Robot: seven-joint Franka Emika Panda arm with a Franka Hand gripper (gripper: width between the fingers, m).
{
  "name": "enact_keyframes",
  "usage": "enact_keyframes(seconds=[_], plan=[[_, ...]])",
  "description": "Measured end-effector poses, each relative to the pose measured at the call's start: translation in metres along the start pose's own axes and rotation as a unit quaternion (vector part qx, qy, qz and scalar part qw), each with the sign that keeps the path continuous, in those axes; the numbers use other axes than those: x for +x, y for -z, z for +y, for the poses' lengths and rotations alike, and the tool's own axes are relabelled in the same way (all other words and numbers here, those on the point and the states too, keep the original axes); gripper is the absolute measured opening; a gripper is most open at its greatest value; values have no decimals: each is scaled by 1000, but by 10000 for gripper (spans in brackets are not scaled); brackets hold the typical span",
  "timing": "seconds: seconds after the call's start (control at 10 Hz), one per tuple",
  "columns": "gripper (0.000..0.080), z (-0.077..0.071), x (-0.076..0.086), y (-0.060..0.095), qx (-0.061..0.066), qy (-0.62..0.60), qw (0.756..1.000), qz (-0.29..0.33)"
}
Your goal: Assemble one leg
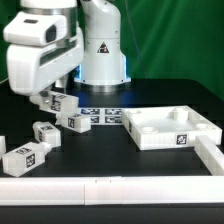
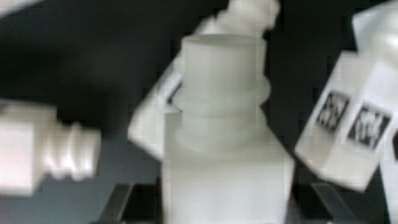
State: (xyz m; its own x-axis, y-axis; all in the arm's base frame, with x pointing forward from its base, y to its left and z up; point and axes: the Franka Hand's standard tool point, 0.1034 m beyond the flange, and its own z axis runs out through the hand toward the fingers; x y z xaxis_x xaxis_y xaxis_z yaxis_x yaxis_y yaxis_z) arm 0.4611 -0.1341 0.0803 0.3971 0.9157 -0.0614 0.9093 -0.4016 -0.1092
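Note:
The held leg [image 1: 62,103] [image 2: 224,150] is above the loose legs and the black table. It would fall if I opened now, so my gripper should keep holding it, move about 10 cm across toward the empty spot on the table beside the loose legs and lower about 6 cm before letting go.
My gripper [image 1: 50,98] is shut on a leg [image 1: 60,101], a small white block with square tags, and holds it just above the table at the exterior view's left. In the wrist view the held leg [image 2: 222,130] fills the middle between my dark fingers [image 2: 143,200], its round peg [image 2: 222,52] pointing away from the camera; my gripper [image 2: 226,196] clamps its lower body. The large white tray-like piece [image 1: 170,128] with corner sockets lies at the exterior view's right, apart from the gripper.
Three loose legs [image 1: 72,120], [image 1: 45,133], [image 1: 25,155] lie below the gripper. A leg with a ridged peg [image 2: 54,150] and a tagged one [image 2: 347,125] flank the held leg. The marker board [image 1: 100,115] lies behind. White rails [image 1: 100,190] border the front and right.

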Motion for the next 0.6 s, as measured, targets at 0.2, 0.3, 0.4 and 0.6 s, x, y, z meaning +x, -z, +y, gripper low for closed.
enact_keyframes(seconds=[0.2,0.3,0.4,0.6], plan=[[287,-14,-45,-9,11,-36,999,-7],[287,-16,-63,-17,5,-27,1000,-6],[287,-19,-78,-28,9,-23,1000,-5],[287,-19,-92,-50,28,-21,999,-6]])
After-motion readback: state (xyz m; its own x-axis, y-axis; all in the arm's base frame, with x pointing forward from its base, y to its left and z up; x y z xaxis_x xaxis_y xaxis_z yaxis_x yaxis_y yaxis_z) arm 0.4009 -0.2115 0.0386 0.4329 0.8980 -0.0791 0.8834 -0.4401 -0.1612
